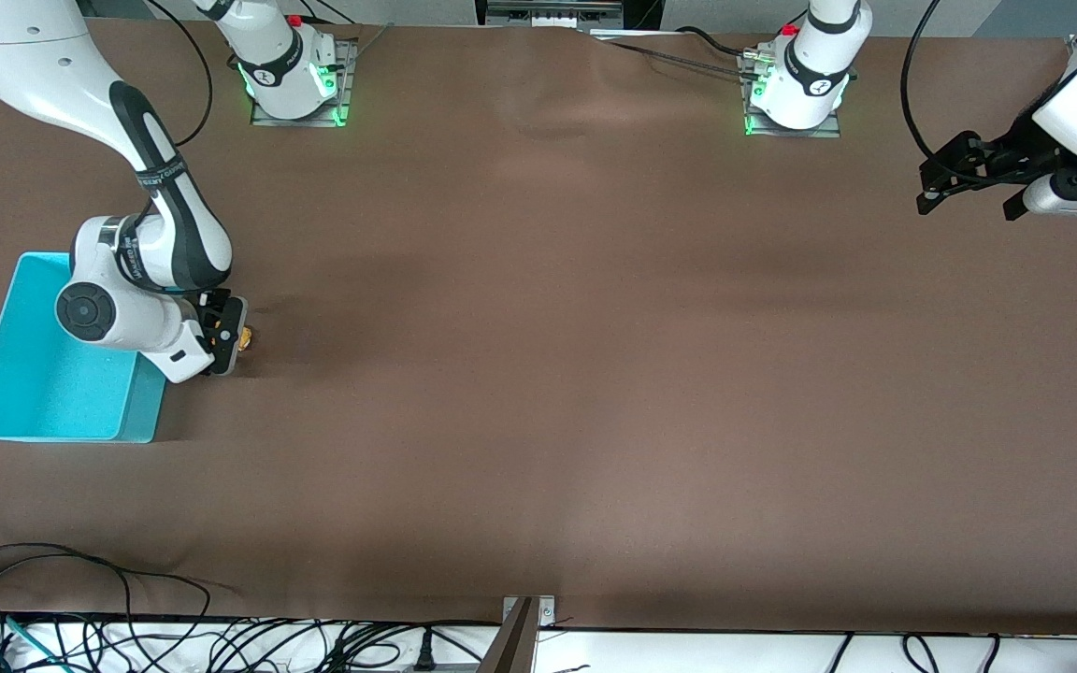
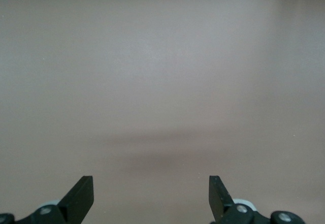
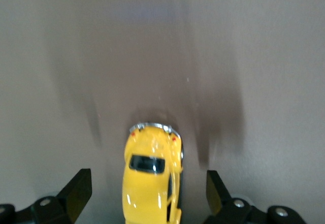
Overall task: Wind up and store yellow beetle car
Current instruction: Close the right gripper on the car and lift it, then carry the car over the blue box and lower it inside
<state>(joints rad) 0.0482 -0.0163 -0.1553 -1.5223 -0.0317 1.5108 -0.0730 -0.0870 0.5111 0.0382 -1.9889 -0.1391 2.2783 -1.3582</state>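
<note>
I should next pick up the yellow beetle car (image 1: 246, 336) by its door sides with my right gripper. Then it can be stored in the turquoise bin (image 1: 52, 393).
The yellow beetle car (image 3: 151, 176) stands on the brown table between the open fingers of my right gripper (image 3: 147, 196), with a gap on each side. In the front view only a sliver of the car (image 1: 246, 336) shows under my right gripper (image 1: 225, 338), right beside the turquoise bin (image 1: 52, 393). My left gripper (image 1: 964, 182) is open and empty, held up at the left arm's end of the table. The left wrist view shows its open fingers (image 2: 81, 197) over bare table.
The turquoise bin stands at the right arm's end of the table, with nothing visible inside it. The right arm's wrist hangs over the bin's corner. Cables (image 1: 80, 636) lie along the table edge nearest the front camera.
</note>
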